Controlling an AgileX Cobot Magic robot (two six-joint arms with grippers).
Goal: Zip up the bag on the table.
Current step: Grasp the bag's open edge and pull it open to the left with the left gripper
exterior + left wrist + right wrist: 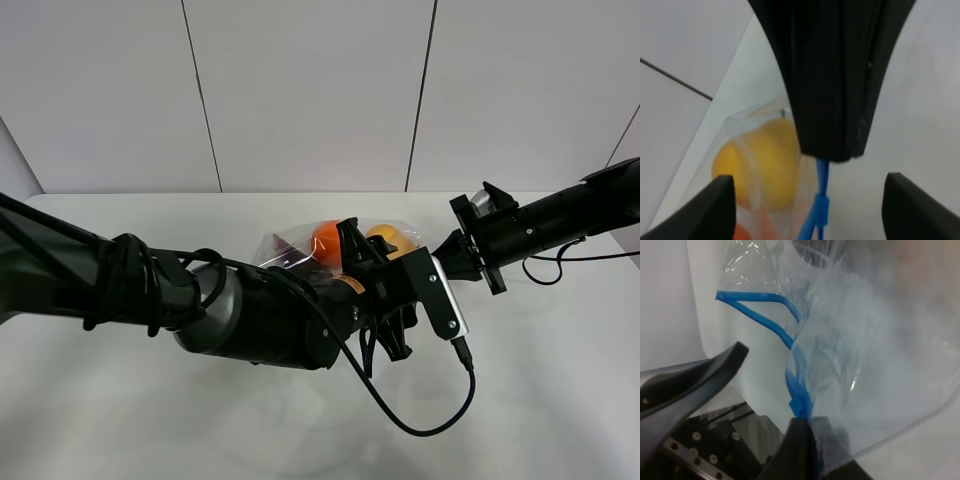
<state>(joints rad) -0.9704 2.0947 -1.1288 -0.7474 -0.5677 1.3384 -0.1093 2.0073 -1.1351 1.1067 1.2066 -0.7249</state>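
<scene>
Next, my left gripper picks up the blue zip by its slider (pixel 820 210) to zip up the clear bag (pixel 752 162).
The clear bag (pixel 290 245) lies on the white table (pixel 150 420) at the middle, with orange produce (pixel 328 240) and yellow produce (pixel 392 238) inside; my left arm hides much of it. In the right wrist view my right gripper (pixel 807 425) is shut on the blue zip strip (pixel 792 340), which gapes apart further along. In the left wrist view its black tip (pixel 835 150) holds the strip (pixel 821 200) next to the yellow produce (pixel 765 165). My left gripper (pixel 807 180) is open, with one finger on each side of the strip.
A black cable (pixel 420 425) loops down from my left wrist and back up to my left arm. My right arm (pixel 560 215) reaches in from the right edge. A white panelled wall (pixel 310 90) stands behind the table.
</scene>
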